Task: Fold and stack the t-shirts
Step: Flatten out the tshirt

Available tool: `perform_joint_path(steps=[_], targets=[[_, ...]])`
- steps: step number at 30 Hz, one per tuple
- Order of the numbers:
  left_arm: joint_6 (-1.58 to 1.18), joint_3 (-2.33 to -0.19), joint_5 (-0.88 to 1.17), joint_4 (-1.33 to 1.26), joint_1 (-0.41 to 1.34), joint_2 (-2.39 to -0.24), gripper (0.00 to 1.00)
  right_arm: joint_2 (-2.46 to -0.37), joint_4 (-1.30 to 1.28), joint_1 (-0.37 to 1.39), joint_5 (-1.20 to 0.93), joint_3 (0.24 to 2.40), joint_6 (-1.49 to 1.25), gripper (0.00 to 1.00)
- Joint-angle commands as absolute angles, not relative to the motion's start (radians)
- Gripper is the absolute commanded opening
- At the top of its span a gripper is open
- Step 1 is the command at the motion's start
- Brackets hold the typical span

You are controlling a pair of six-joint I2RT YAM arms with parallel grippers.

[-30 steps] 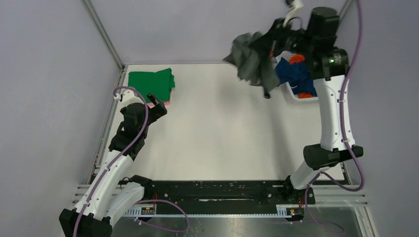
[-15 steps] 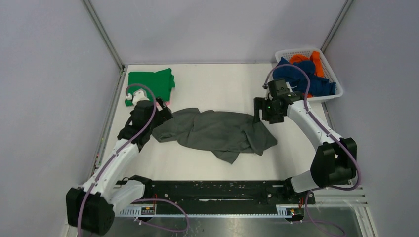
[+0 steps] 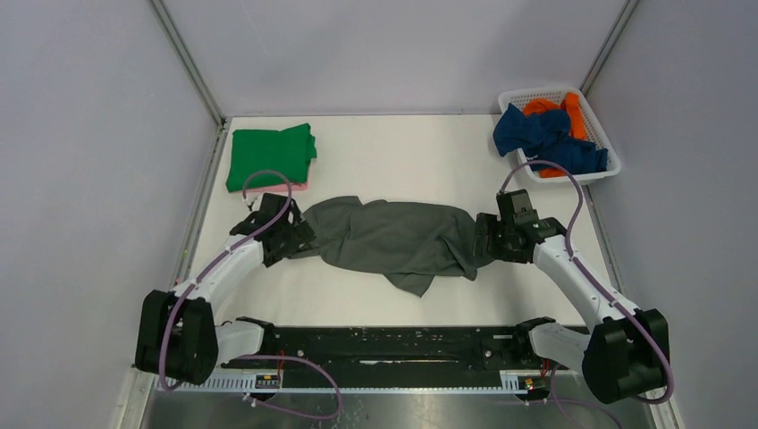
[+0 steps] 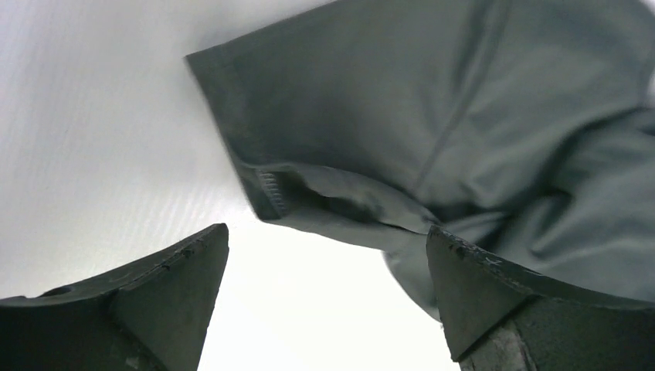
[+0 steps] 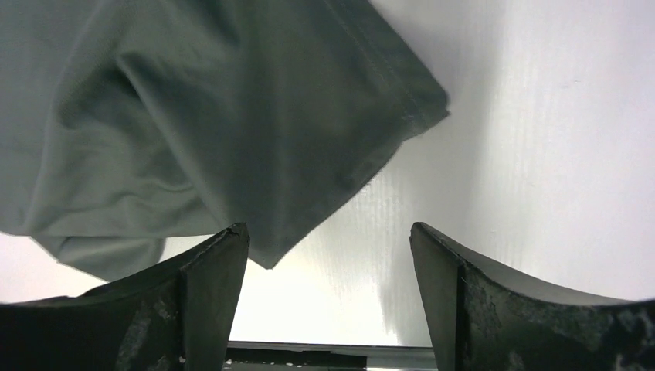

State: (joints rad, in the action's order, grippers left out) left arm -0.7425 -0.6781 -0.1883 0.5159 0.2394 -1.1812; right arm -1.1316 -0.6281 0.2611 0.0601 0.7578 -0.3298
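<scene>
Next, my left gripper grabs the t-shirt's hemmed sleeve to stretch open and spread the dark grey t-shirt for folding.
A dark grey t-shirt [image 3: 393,241] lies crumpled across the middle of the table. My left gripper [image 3: 299,239] is low at its left end and open; in the left wrist view a hemmed sleeve [image 4: 463,116] lies just ahead of the left gripper [image 4: 326,230], with some grey cloth between the fingers, by the right one. My right gripper [image 3: 481,241] is low at the shirt's right end, open. A grey corner [image 5: 193,108] sits just beyond the left finger of the right gripper [image 5: 328,227]. A folded green t-shirt [image 3: 271,154] lies at the back left on a pink one [image 3: 300,187].
A white lattice basket [image 3: 601,134] at the back right holds a navy blue t-shirt [image 3: 534,134] and an orange t-shirt [image 3: 572,112]. A black rail [image 3: 393,344] runs along the near edge between the arm bases. Metal frame posts rise at the back corners.
The right gripper, which held the grey t-shirt high at the back, has let it go onto the table and opened. Both arms have come down to the shirt's two ends.
</scene>
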Motion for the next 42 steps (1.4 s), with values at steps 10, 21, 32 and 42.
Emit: perform_joint_path(steps=[10, 21, 32, 42], targets=[[-0.775, -0.735, -0.022, 0.448, 0.111, -1.488, 0.74, -1.308, -0.498, 0.259, 0.087, 0.856, -0.407, 0.84], [-0.702, -0.722, -0.067, 0.392, 0.116, -1.407, 0.0, -1.37, -0.505, 0.137, 0.177, 0.818, -0.529, 0.84], [-0.678, -0.722, -0.057, 0.353, 0.117, -1.313, 0.0, -1.548, -0.518, 0.137, 0.08, 0.834, -0.538, 0.67], [-0.644, -0.889, -0.093, 0.351, 0.117, -1.184, 0.0, -1.388, -0.394, 0.157, 0.108, 0.983, -0.436, 0.0]])
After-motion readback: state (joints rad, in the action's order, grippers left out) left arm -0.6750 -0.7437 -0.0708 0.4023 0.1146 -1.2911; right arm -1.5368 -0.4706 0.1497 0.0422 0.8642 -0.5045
